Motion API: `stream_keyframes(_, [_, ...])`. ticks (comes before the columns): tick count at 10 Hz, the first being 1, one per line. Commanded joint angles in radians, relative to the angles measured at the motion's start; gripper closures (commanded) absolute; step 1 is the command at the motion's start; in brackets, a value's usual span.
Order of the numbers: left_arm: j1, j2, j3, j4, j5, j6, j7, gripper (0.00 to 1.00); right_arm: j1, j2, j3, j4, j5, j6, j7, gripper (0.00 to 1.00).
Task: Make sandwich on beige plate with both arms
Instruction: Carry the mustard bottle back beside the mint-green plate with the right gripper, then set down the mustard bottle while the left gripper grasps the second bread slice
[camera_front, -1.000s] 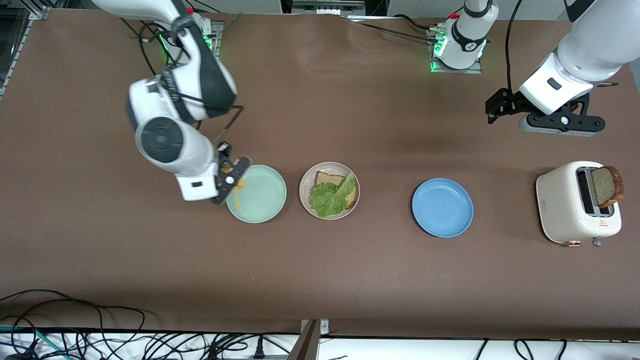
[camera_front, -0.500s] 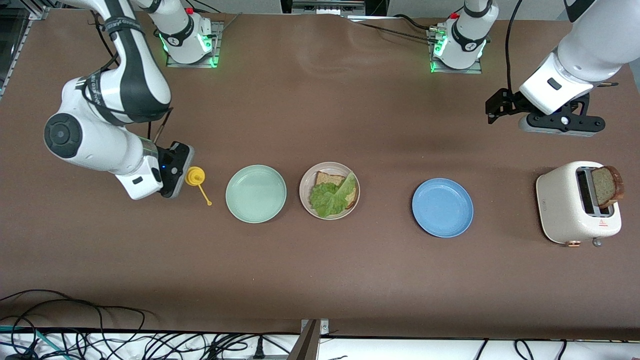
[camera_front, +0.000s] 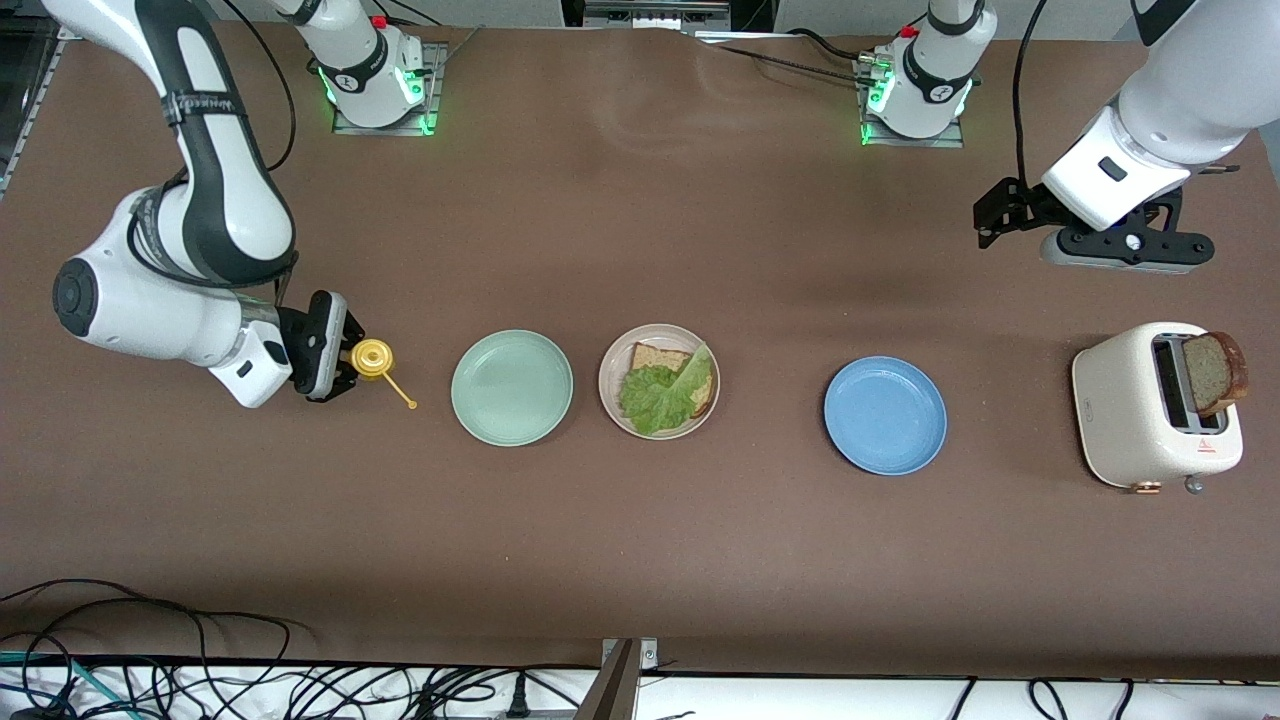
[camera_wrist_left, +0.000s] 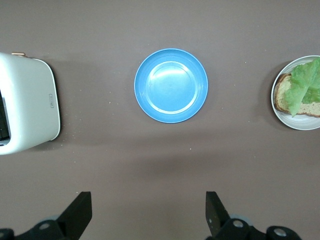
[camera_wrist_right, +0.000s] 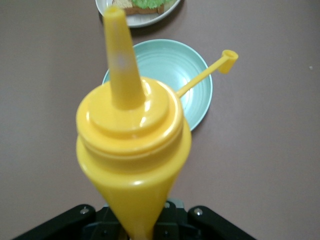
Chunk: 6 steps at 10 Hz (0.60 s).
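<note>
I should keep holding the bottle with my right gripper and lower it about 11 cm first, then let go. The yellow squeeze bottle (camera_front: 372, 358) (camera_wrist_right: 132, 145) is tilted above the table, so the bottle would tip if I opened now.
The beige plate (camera_front: 609, 385) sits mid-table with one bread slice (camera_front: 660, 357) on it and a green lettuce leaf (camera_front: 662, 396) on top. A second bread slice (camera_front: 1215, 372) stands in the toaster (camera_front: 1140, 420). My right gripper (camera_front: 340, 358) is shut on a yellow squeeze bottle (camera_front: 372, 358), low over the table beside the mint-green plate (camera_front: 511, 387), toward the right arm's end. The bottle (camera_wrist_right: 132, 145) fills the right wrist view. My left gripper (camera_front: 1118, 250) is open and empty (camera_wrist_left: 148, 215), up over the table near the toaster.
A blue plate (camera_front: 885, 415) lies between the beige plate and the toaster; it also shows in the left wrist view (camera_wrist_left: 171, 85). The bottle's tethered cap (camera_wrist_right: 229, 55) hangs off to one side. Cables run along the table's front edge.
My right arm swung away from over the mint-green plate toward its own end of the table, carrying the yellow bottle. The left arm barely moved.
</note>
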Motion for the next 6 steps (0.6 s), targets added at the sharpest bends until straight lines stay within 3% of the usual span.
stream_keyframes(1, [0.009,-0.003,0.007,-0.010,0.005,0.005,-0.004,0.00,-0.021,0.071,0.001,-0.002,0.159,0.034,-0.201,1.00])
stream_keyframes(5, [0.073,0.074,0.011,0.004,0.089,0.003,0.014,0.00,-0.039,0.191,-0.014,0.001,0.366,0.040,-0.495,1.00])
stream_keyframes(6, [0.120,0.095,0.011,0.028,0.097,0.003,0.019,0.00,-0.039,0.200,-0.020,0.003,0.373,0.040,-0.519,1.00])
